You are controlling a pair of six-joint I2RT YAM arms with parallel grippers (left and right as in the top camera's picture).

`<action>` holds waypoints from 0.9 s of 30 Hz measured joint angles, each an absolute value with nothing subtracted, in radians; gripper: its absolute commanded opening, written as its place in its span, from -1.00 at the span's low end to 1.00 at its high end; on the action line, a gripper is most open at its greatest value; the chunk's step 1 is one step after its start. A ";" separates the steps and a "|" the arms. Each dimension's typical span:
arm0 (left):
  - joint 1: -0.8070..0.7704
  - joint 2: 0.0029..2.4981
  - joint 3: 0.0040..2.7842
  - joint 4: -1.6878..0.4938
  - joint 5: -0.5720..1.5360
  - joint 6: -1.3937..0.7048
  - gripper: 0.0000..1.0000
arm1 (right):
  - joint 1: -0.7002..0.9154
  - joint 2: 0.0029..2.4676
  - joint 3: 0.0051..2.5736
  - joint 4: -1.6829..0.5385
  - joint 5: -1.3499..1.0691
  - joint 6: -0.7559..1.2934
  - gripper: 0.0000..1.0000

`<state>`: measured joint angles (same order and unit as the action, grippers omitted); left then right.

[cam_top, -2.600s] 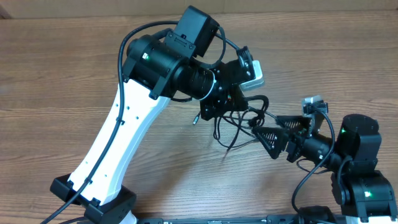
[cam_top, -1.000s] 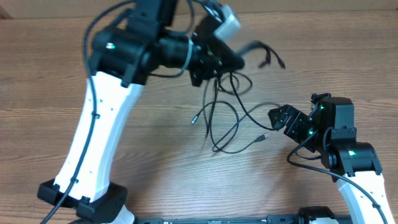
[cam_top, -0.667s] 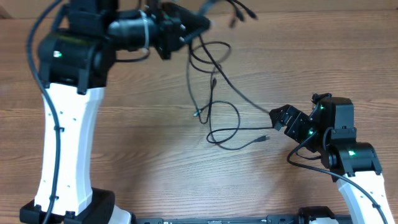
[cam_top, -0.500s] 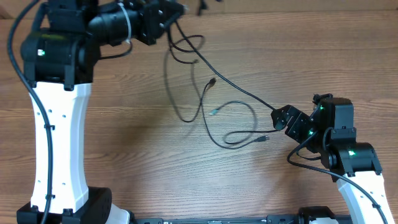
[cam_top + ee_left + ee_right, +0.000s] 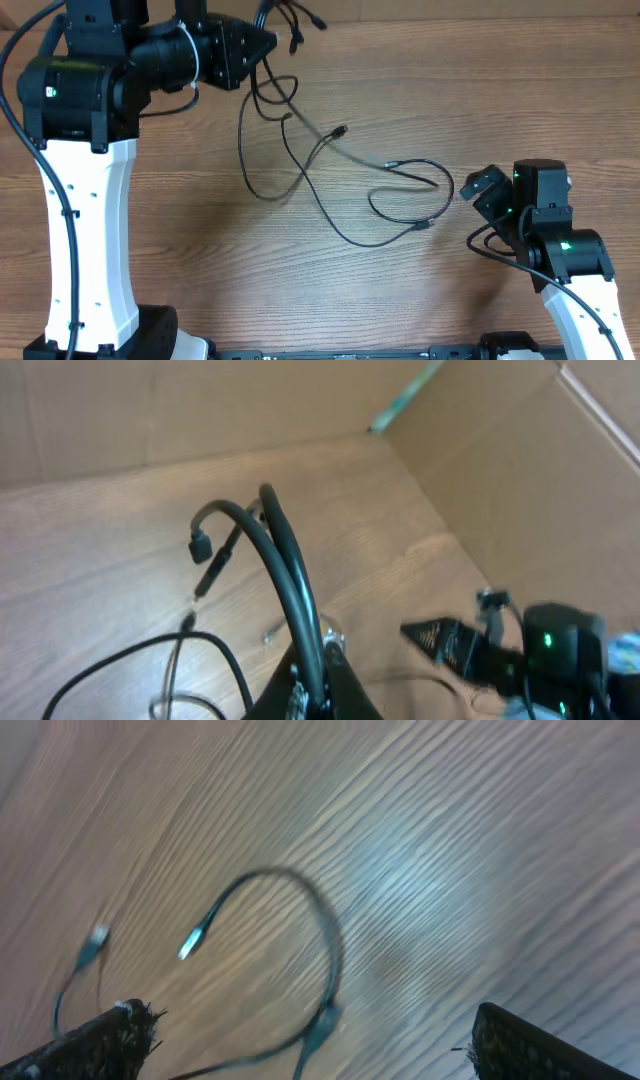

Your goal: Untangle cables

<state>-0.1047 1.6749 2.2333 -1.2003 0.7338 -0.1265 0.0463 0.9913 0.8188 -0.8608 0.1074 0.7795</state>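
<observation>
My left gripper should lower the cables before releasing; their plug ends beside the fingers are high above the wooden tabletop.
Several thin black cables (image 5: 447,185) trail in loose loops from my left gripper down across the wooden table (image 5: 150,260). My left gripper (image 5: 252,48) is raised at the far left and shut on a bunch of the cables. In the left wrist view the cables (image 5: 285,560) arch up out of the shut jaws (image 5: 322,678). My right gripper (image 5: 478,190) is open and empty, just right of the nearest cable loop. The right wrist view shows its jaws (image 5: 310,1025) wide apart above a blurred cable loop (image 5: 325,935) with silver-tipped plugs.
A cardboard wall (image 5: 520,450) stands along the table's far edge. The left arm's white column (image 5: 90,240) rises at the left and the right arm's base (image 5: 575,290) sits at the front right. Thick black robot wiring runs along both arms.
My left gripper has carried the cable bunch up and far to the left. My right gripper has let go of the cable it held taut, opened, and drawn back; that cable now lies slack.
</observation>
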 measured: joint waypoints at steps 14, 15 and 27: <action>-0.176 1.673 2.233 -1.319 0.493 -0.052 -0.92 | 0.046 0.991 0.819 -0.875 0.244 0.924 1.00; -0.202 1.673 2.233 -1.315 0.456 -0.052 -0.92 | 0.046 0.991 0.819 -0.876 0.245 0.924 1.00; -0.495 1.758 2.244 -1.180 0.165 -0.051 -0.12 | 0.046 0.991 0.819 -0.878 0.222 0.931 1.00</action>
